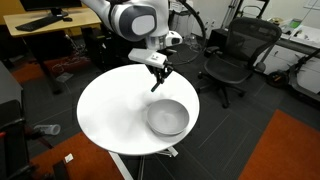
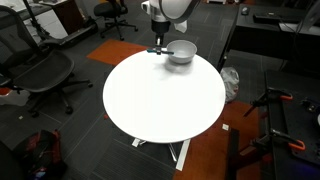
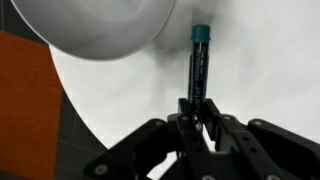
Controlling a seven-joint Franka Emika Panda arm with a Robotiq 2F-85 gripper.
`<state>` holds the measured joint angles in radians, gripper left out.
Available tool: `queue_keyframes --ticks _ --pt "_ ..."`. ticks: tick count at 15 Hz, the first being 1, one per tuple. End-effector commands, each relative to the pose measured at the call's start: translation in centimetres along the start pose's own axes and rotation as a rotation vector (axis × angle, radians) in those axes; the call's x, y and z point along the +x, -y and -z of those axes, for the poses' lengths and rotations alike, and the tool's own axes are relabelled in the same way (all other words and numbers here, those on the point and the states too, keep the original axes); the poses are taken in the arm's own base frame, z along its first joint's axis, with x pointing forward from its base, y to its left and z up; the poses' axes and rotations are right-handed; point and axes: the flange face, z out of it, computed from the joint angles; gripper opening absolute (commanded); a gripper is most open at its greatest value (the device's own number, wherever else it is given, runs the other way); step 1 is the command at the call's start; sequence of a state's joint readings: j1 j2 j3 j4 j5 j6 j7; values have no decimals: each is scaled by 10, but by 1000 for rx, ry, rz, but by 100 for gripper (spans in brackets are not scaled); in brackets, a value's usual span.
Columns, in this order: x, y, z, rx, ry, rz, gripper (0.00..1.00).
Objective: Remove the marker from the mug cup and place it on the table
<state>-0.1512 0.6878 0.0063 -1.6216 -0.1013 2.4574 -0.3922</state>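
Observation:
My gripper needs to lower the marker before it lets go. The marker hangs tilted above the white table and would drop beside the bowl if I opened now.
My gripper (image 3: 199, 112) is shut on the marker (image 3: 198, 62), a thin dark stick with a teal end that points away from the wrist toward the white table (image 3: 250, 70). The grey bowl lies to the upper left in the wrist view, apart from the marker. In an exterior view the gripper (image 1: 157, 73) holds the marker (image 1: 156, 84) over the table (image 1: 110, 105), beside and beyond the bowl (image 1: 167, 117). In another exterior view the gripper (image 2: 157, 42) hangs next to the bowl (image 2: 181, 52) near the table's (image 2: 160, 100) far edge.
Black office chairs (image 1: 232, 55) (image 2: 45, 75) stand around the table. A wooden desk (image 1: 45, 30) is at the back. Orange carpet patches (image 1: 285, 150) lie on the dark floor. The table edge runs close under the gripper in the wrist view.

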Motion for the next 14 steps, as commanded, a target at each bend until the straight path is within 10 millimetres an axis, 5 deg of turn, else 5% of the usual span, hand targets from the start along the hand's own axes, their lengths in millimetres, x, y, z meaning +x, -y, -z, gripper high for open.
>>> queue_keyframes --ticks 1,9,10,14 --pt "17 -12 -27 25 -6 8 5" --pt "33 -14 -66 27 0 14 6" --pt "34 -14 -68 23 -1 14 44" --pt "37 -14 -67 8 6 9 66"
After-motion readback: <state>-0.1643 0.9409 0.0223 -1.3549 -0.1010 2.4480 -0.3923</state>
